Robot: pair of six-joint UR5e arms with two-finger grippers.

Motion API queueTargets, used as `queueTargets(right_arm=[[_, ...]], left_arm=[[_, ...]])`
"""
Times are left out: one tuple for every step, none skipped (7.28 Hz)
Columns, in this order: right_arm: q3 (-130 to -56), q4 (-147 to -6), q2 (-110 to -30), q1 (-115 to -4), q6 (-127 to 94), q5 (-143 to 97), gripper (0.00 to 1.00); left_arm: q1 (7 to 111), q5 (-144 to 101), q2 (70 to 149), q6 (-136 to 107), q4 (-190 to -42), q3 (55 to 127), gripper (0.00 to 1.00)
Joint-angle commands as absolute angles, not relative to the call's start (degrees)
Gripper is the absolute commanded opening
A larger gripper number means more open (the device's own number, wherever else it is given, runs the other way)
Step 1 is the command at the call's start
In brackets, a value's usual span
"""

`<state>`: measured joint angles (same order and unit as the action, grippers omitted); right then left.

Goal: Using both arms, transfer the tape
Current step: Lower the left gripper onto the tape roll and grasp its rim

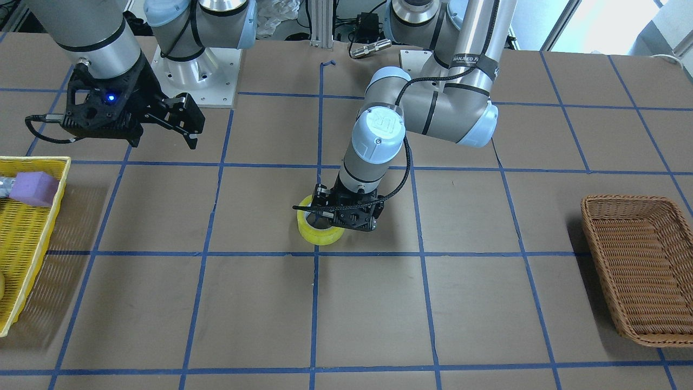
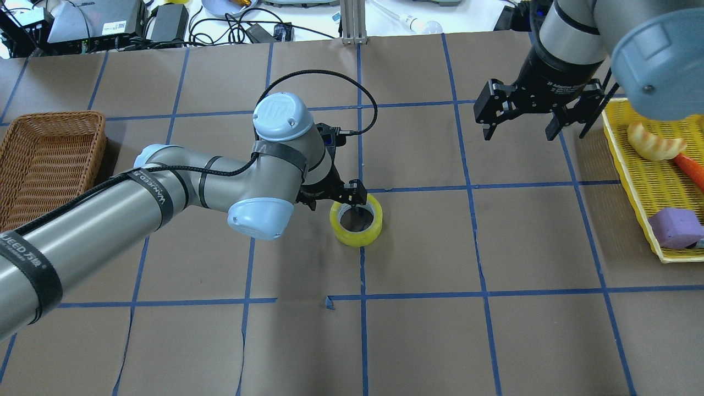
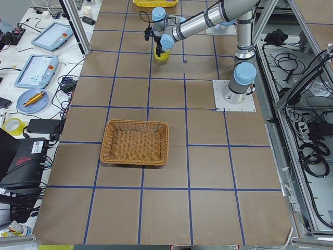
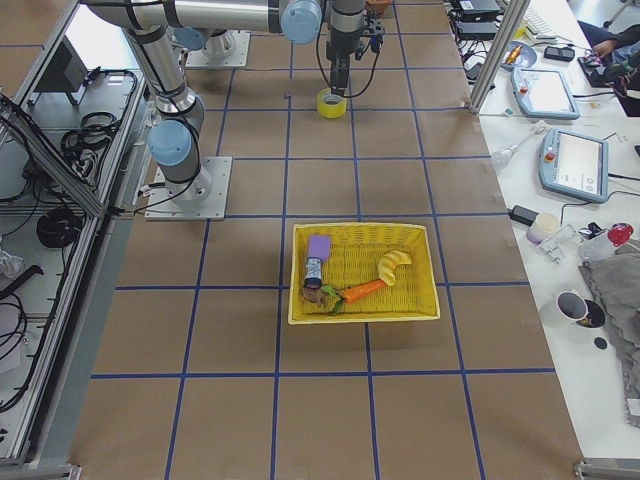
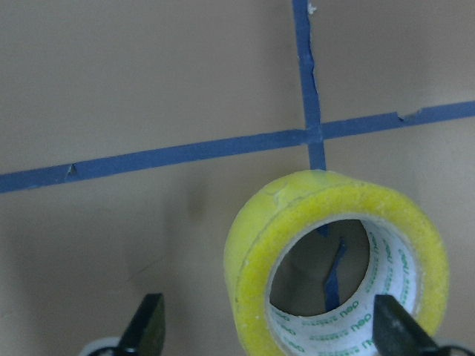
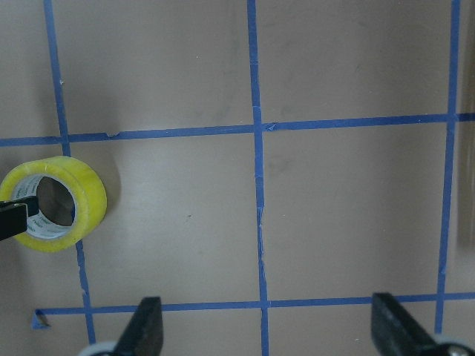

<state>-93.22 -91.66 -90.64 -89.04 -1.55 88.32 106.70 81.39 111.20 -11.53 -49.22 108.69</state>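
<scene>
The tape is to be transferred. For that, my left gripper will next grab the yellow tape roll by its ring side (image 5: 252,282).
The yellow tape roll (image 2: 356,235) lies flat on the brown table near the centre, on a blue grid line; it also shows in the front view (image 1: 322,236) and the right wrist view (image 6: 82,193). My left gripper (image 2: 336,202) is down at the roll and open. One fingertip (image 5: 393,330) sits inside the white printed core, the other (image 5: 147,326) outside the roll's wall (image 5: 297,215). My right gripper (image 2: 518,132) hangs open and empty above the table, well off to the tape's right; it also shows in the front view (image 1: 165,141).
A brown wicker basket (image 2: 55,114) stands at the table's left end. A yellow mesh basket (image 2: 632,184) at the right end holds a purple sponge block (image 2: 675,226), a croissant and a carrot. Blue tape lines grid the brown table.
</scene>
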Motion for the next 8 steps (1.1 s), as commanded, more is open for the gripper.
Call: queueTargets(right_arm=[[-93.4,-91.6,-90.8,-89.2,-1.6,88.4,1.00],[-93.5,-91.5,-90.9,-89.2,-1.5,88.6,1.00],[-93.5,-91.5,-91.0,-89.3,-1.5,88.6,1.00],[-93.5,-91.5,-91.0,-89.2,-1.5,88.6,1.00],[-93.5,-91.5,-91.1,-89.3,-1.5,88.4,1.00],[-93.5,-91.5,-91.1,-89.3,-1.4,88.4,1.00],[-93.5,-91.4,-91.1,-89.4,-1.4,88.4,1.00],[-93.6,-91.4,-91.1,-89.4,-1.4,88.5,1.00]], left_arm=[[108.0,80.9,112.1,-14.5,-49.1,108.8,0.59],[108.2,81.0,112.7,-14.9,-49.1,108.9,0.49],[108.2,81.5,112.8,-14.0,-49.0,108.8,0.28],[108.2,81.6,112.9,-13.9,-49.0,108.6,0.11],[108.1,81.8,112.8,-13.9,-49.0,108.3,0.00],[107.8,84.2,111.5,-13.9,-49.0,107.5,0.00],[107.3,89.1,110.5,-13.7,-49.0,106.3,0.00],[105.1,89.4,109.6,-12.8,-50.2,104.5,0.00]])
